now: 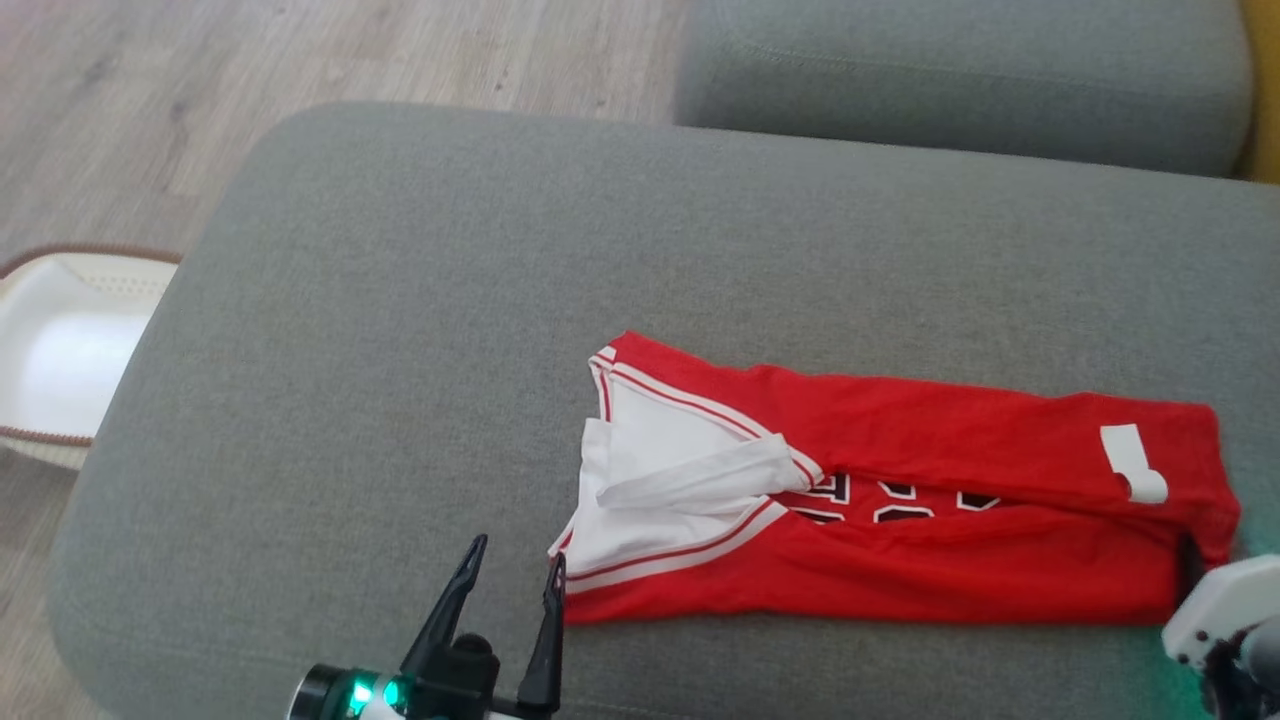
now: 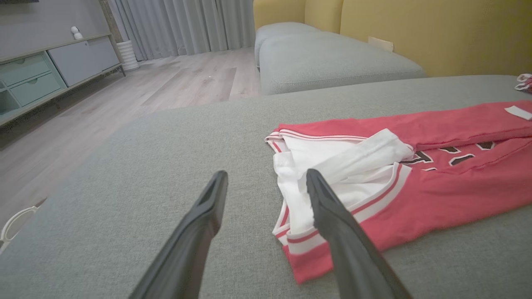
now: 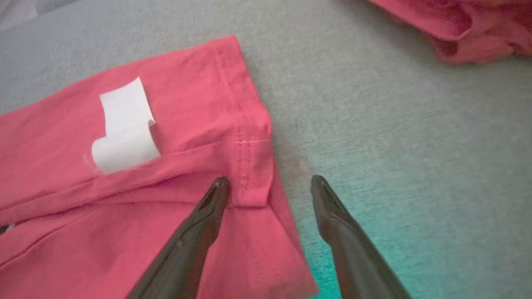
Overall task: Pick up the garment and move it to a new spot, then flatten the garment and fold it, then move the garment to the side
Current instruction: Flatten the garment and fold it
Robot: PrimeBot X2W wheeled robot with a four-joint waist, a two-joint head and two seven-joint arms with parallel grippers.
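Note:
My right gripper grabs the garment by the middle of its hem (image 1: 1207,542) next, to fold the garment in half onto its white collar end (image 1: 654,480).
The garment (image 1: 950,510) is a red jersey with white trim and dark lettering, folded into a long strip across the grey cushion (image 1: 500,300). Its white-lined collar end points left and a white label (image 1: 1132,462) lies near its right end. My left gripper (image 1: 515,565) stands open just left of the collar end's front corner, holding nothing; in the left wrist view the left gripper (image 2: 266,180) has the garment (image 2: 415,174) to its right. My right gripper (image 3: 270,185) is open over the hem corner of the garment (image 3: 145,174), its left finger above the cloth.
A white basket (image 1: 60,350) sits on the wooden floor at the left, beside the cushion's edge. A second grey cushion (image 1: 950,70) lies behind. Another red cloth (image 3: 465,25) lies off to the right of the garment. A yellow backrest (image 2: 436,33) rises behind.

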